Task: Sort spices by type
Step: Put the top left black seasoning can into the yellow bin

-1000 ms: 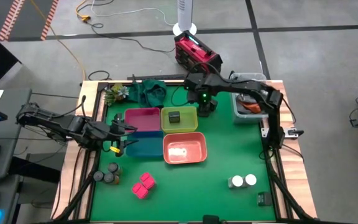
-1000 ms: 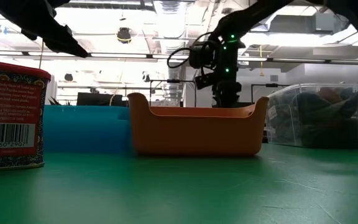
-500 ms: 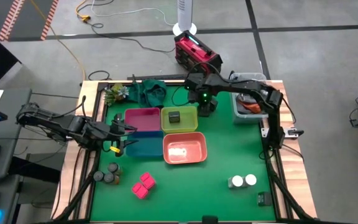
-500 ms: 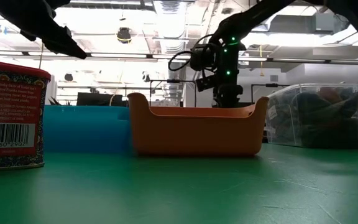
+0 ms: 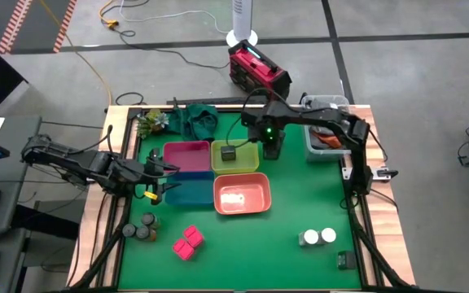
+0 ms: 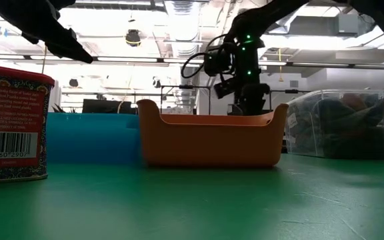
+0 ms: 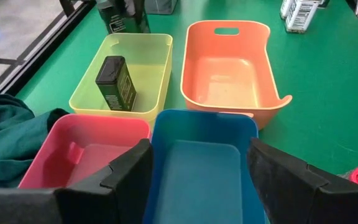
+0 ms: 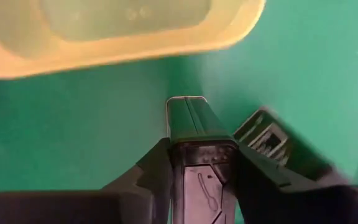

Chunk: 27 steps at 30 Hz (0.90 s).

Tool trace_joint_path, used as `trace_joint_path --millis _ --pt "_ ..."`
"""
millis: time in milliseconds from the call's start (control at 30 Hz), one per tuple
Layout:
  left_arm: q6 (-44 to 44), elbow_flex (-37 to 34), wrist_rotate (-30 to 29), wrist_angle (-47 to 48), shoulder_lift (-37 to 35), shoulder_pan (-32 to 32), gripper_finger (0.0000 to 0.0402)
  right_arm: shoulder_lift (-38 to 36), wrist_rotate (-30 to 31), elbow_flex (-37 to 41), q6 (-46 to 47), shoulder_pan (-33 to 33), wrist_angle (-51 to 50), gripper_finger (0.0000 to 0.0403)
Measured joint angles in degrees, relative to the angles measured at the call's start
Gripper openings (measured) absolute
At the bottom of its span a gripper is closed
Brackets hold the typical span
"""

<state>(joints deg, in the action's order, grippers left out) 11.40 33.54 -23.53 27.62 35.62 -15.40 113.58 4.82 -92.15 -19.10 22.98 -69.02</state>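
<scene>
My right gripper keeps holding the dark jar for now and should move it about 15 cm across, over the yellow bin, and about 5 cm up before letting go, since the jar's lower end is still short of the yellow bin's rim.
My right gripper [image 5: 272, 147] stands just right of the yellow bin [image 5: 249, 165], shut on a dark grey square jar [image 8: 194, 127]. A second dark jar [image 8: 277, 149] lies on the green mat beside it. A third [image 7: 115, 82] stands in the yellow bin. My left gripper [image 7: 194, 165] hangs open over the blue bin [image 7: 197, 168], touching nothing. Grey round jars [image 5: 142, 229] and pink square packets [image 5: 188, 242] sit near left. Two white-topped round jars [image 5: 318, 237] sit near right. My right gripper pinches the dark jar between its two fingers, one on each of two opposite side faces [image 8: 178, 149]. The fingers come from above, pointing down. Whether the jar's lower end rests on the mat or hangs clear, I cannot tell.
The pink bin [image 5: 185, 147], yellow, blue and orange bins [image 5: 260, 203] stand together mid-table. A clear tub [image 5: 326, 138] of clutter is at the far right. Green cloth [image 5: 194, 118] and a plant lie far left. A small dark jar [image 5: 344, 260] sits near right.
My right gripper has shifted a little toward the table's right and near edges, beside the yellow bin.
</scene>
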Motion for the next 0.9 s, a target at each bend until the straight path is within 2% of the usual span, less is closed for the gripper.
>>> trace_joint_path --millis 133,300,433,667,900 --pt "-0.05 0.0 0.0 -0.03 0.0 0.0 0.0245 -0.02 0.37 -3.75 2.08 -1.87 -7.93 0.0186" --pt "-0.15 0.0 -0.02 -0.15 -0.02 0.0 0.0245 -0.09 1.52 -11.85 4.51 -4.46 -13.24 0.0158" --pt "-0.17 0.0 -0.02 -0.15 -0.01 0.0 0.0245 -0.09 1.79 -16.97 3.67 -6.87 -11.37 0.0156" --pt "-0.2 0.0 -0.02 -0.15 0.0 0.0 0.0245 -0.07 1.86 -20.99 2.52 -10.2 -7.62 0.019" --pt "-1.54 0.0 -0.04 -1.79 -0.02 0.0 0.0245 0.96 1.92 -21.07 -0.42 -12.73 -0.02 0.0158"
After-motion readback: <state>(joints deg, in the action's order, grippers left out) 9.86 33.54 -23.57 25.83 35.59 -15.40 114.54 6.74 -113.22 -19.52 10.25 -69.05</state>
